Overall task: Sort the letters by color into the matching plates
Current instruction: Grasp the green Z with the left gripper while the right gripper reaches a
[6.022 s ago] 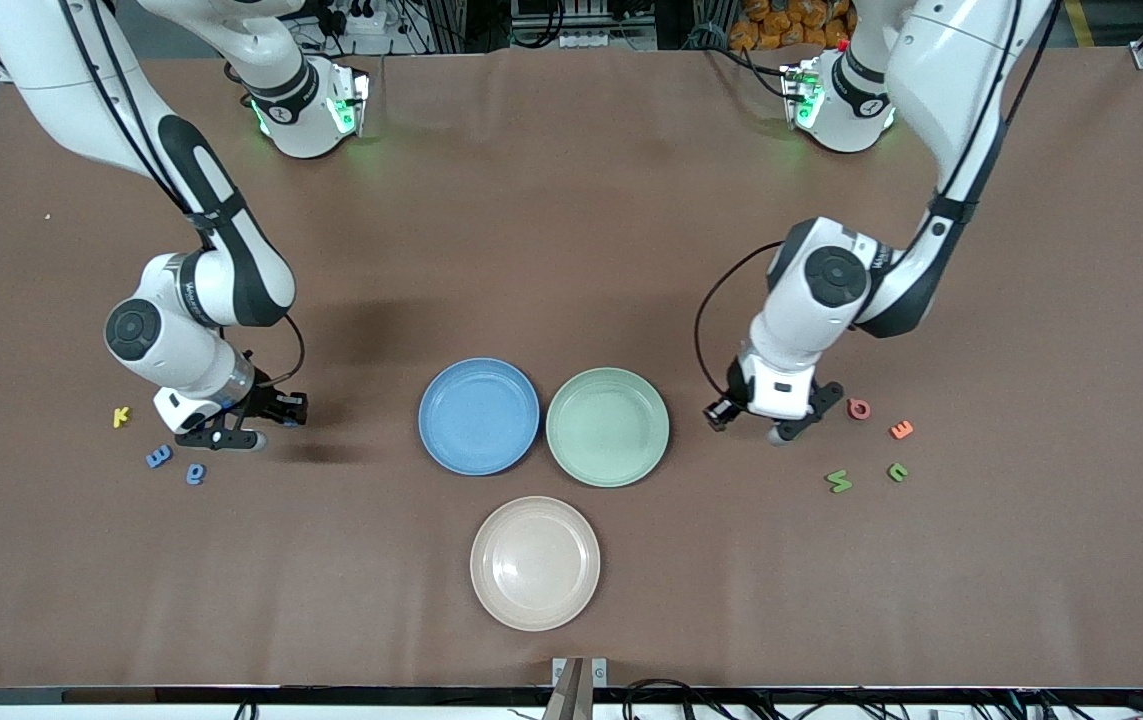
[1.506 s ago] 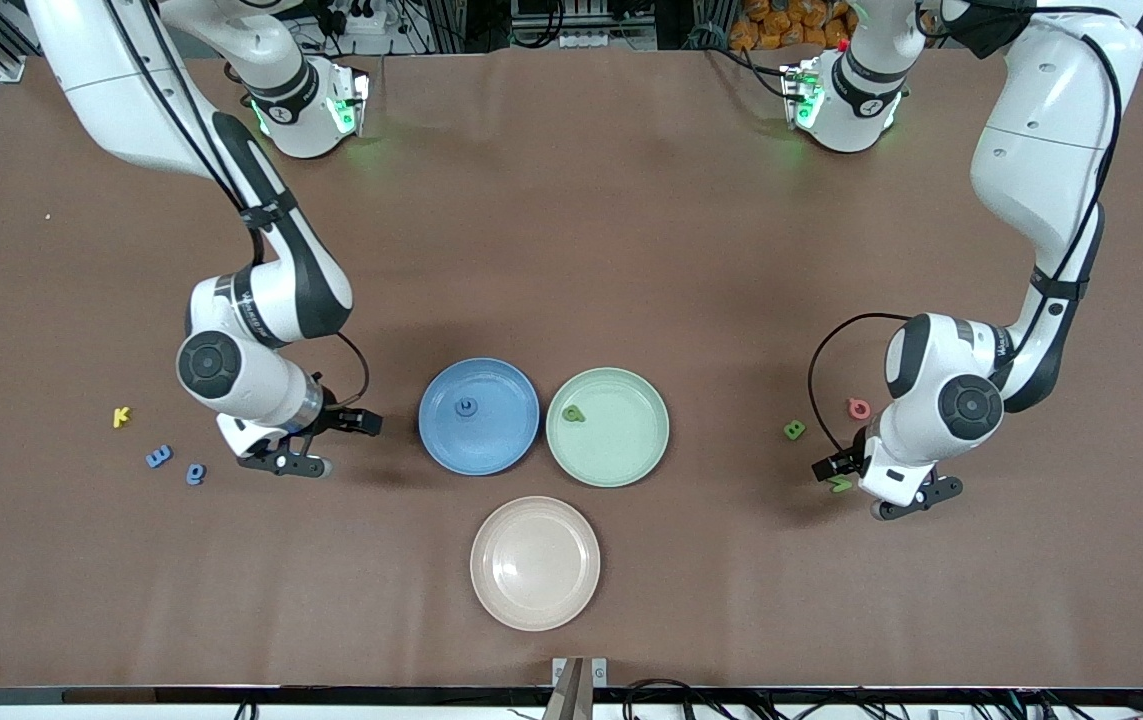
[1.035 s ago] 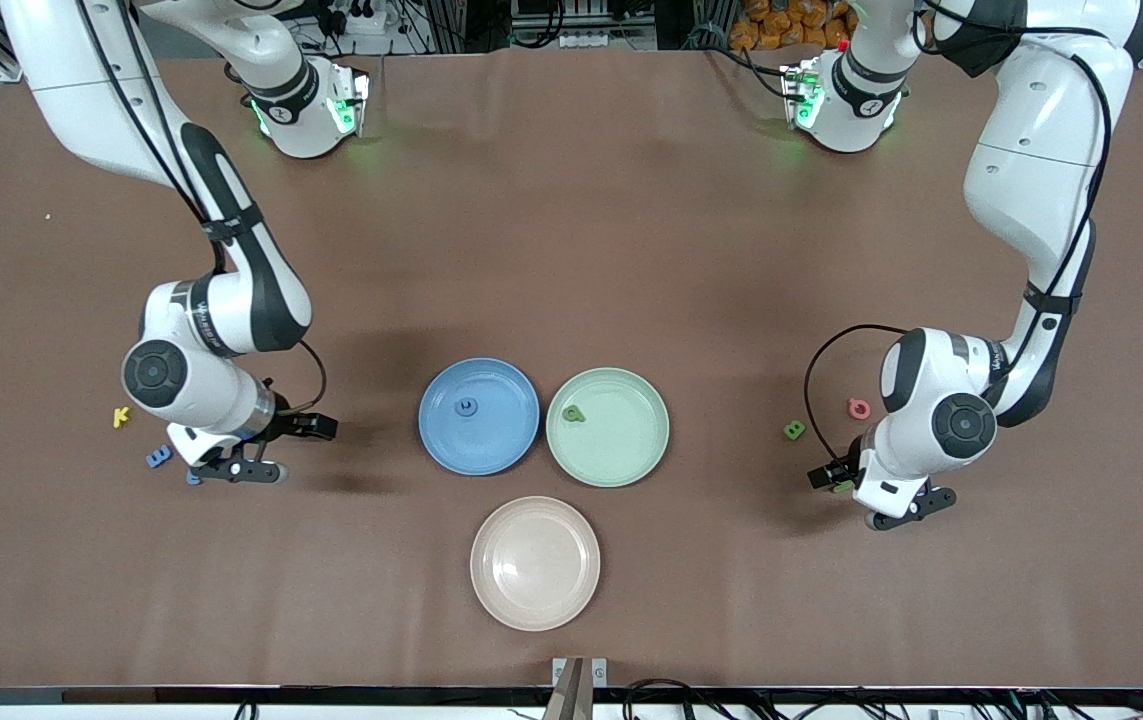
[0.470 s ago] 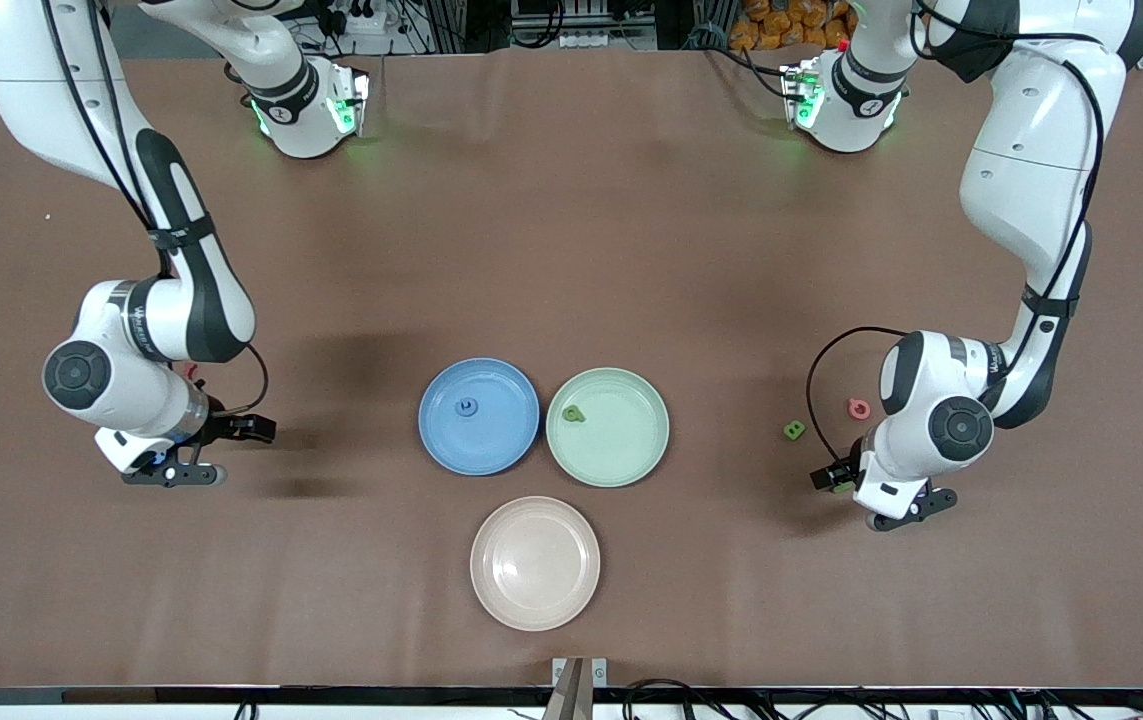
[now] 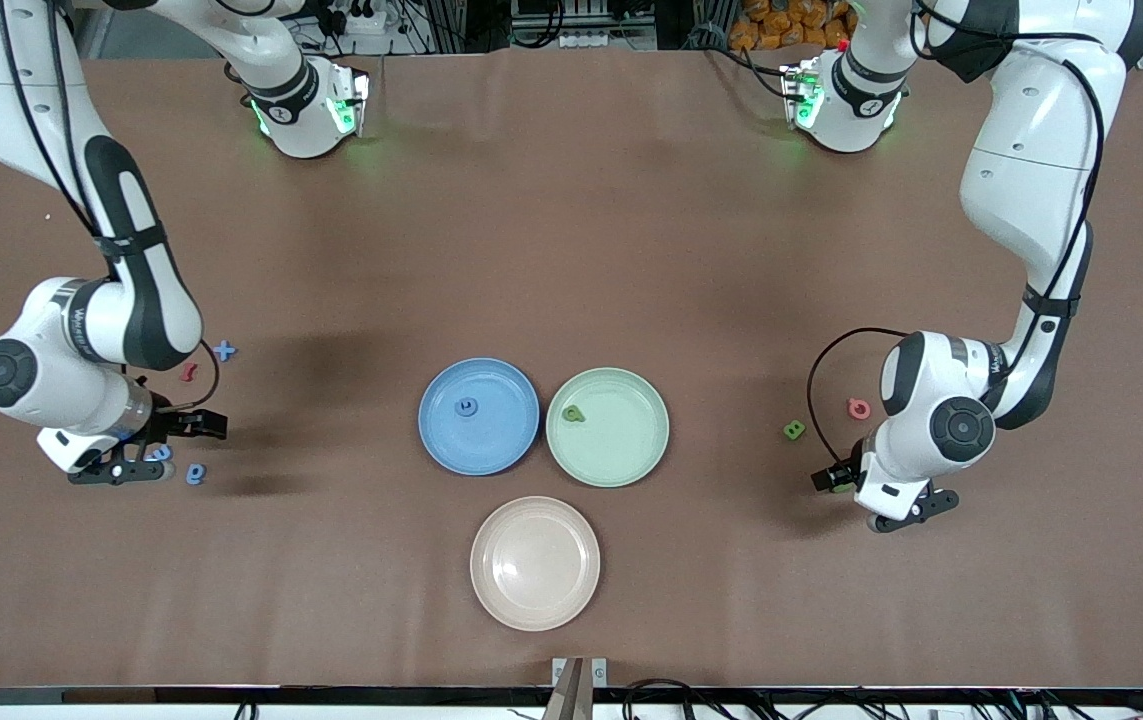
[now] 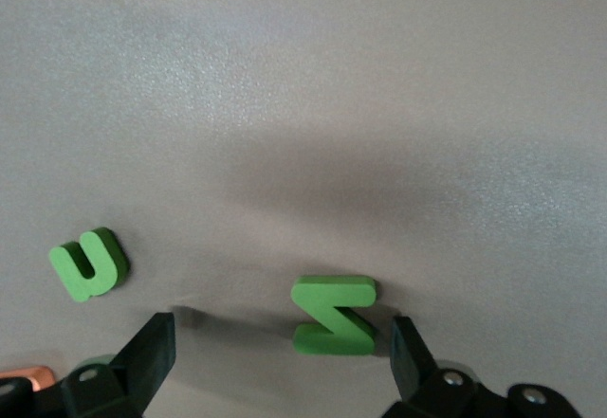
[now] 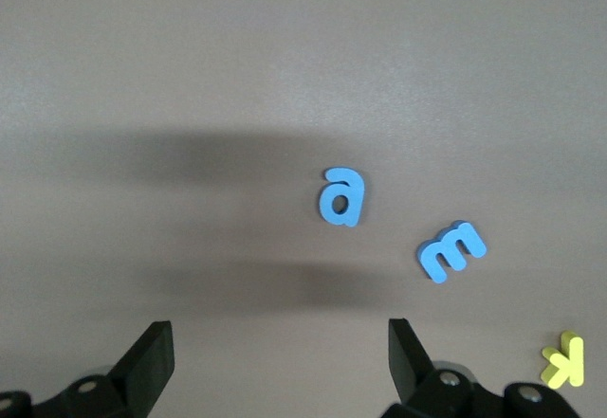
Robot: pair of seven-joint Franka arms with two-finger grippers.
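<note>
My left gripper closes next, since its fingers reach down to the tabletop beside the letter. Closing now would catch the green zigzag letter.
The blue plate (image 5: 501,440) holds one blue letter (image 5: 468,406), and the green plate (image 5: 631,455) beside it holds one green letter (image 5: 573,413). Toward the right arm's end lie a blue "a" (image 7: 341,196) (image 5: 195,473), a blue "m" (image 7: 451,250) (image 5: 161,452) and a blue plus (image 5: 223,350). My right gripper (image 5: 121,464) (image 7: 279,366) hangs open over bare table beside the "m". My left gripper (image 5: 893,505) (image 6: 280,356) is low and open around a green zigzag letter (image 6: 334,314), which lies close to one finger (image 6: 410,352). A green "u" (image 6: 89,263) lies nearby, and another green letter (image 5: 794,430) is closer to the plates.
A beige-pink plate (image 5: 534,600) sits nearer the front camera than the two other plates. A red letter (image 5: 189,372) and a yellow "k" (image 7: 564,361) lie among the blue letters. A pink letter (image 5: 859,408) and an orange one (image 6: 24,376) lie by the green ones.
The right arm has swung from beside the blue plate toward its end of the table, and is still moving near the blue letters. The left gripper has moved across and down over the green zigzag letter.
</note>
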